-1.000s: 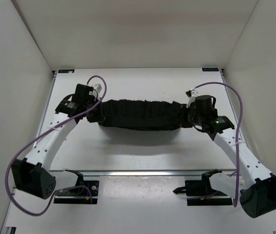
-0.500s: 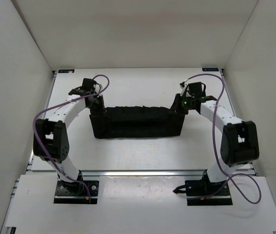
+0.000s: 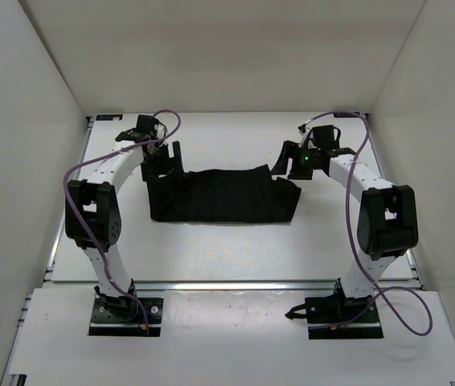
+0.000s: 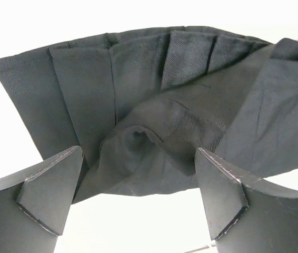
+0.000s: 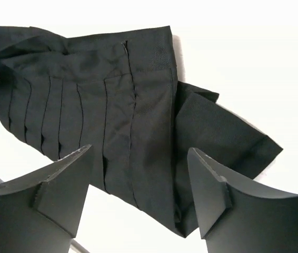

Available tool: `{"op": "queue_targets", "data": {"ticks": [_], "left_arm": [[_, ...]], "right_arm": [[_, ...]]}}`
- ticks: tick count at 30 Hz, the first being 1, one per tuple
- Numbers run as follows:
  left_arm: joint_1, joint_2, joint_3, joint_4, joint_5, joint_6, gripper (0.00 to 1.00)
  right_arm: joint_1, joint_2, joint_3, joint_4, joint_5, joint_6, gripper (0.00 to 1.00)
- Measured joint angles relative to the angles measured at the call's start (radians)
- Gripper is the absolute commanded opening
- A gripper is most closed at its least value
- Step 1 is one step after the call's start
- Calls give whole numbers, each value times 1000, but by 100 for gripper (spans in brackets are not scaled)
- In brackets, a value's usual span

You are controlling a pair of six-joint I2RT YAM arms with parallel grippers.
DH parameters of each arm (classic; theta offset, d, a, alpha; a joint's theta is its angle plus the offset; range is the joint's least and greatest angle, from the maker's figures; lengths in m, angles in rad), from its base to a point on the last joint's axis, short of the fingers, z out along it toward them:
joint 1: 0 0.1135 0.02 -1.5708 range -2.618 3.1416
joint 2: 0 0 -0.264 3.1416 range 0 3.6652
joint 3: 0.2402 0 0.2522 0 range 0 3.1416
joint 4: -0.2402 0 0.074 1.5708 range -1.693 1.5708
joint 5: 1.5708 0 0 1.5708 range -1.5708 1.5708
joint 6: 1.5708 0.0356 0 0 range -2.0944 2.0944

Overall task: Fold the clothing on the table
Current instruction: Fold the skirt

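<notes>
My left gripper should next take the black pleated clothing (image 3: 223, 195) by the clothing's rumpled edge at the end (image 3: 160, 203) beside the gripper's fingers, to fold that end inward.
The black pleated clothing (image 3: 223, 195) lies folded in a flat band across the middle of the white table (image 3: 211, 257). My left gripper (image 3: 167, 159) hovers open over its far left corner, with nothing between the fingers. In the left wrist view the rumpled cloth (image 4: 138, 105) lies beyond the left gripper (image 4: 138, 195), free of it. My right gripper (image 3: 288, 157) stands open at the far right corner. The right wrist view shows the pleats and a loose flap of the clothing (image 5: 112, 105) under the spread right gripper (image 5: 138, 187).
White walls close in the table on three sides. A metal rail (image 3: 235, 283) runs along the near edge, with both arm bases (image 3: 123, 310) in front of it. Purple cables (image 3: 360, 153) loop off each arm.
Both grippers have opened and let go of the clothing's far edge. The cloth has dropped flat and its right end has slumped. Both grippers have moved down and across the table.
</notes>
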Motion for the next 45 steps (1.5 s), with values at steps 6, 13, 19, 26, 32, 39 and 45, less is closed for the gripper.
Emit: {"op": "queue_targets", "data": {"ticks": [6, 13, 19, 26, 32, 39, 45], "left_arm": [[-5, -163, -147, 59, -12, 0, 99], [-10, -359, -420, 134, -4, -26, 97], [-9, -357, -552, 183, 2, -51, 79], [-7, -341, -596, 252, 21, -79, 22], [-4, -299, -589, 246, -17, -82, 10], [14, -299, -550, 205, -69, -72, 7], [10, -326, -486, 184, -74, -52, 0]], "right_arm": [[2, -127, -166, 62, -6, -5, 71], [47, -192, -327, 112, -5, -13, 71], [78, -192, -379, 139, 0, -27, 64], [77, -185, -380, 155, 32, -42, 43], [61, -147, -383, 163, 41, -50, 29], [34, -116, -383, 137, 61, -47, 32], [-17, -204, -384, 101, 95, -18, 71]]}}
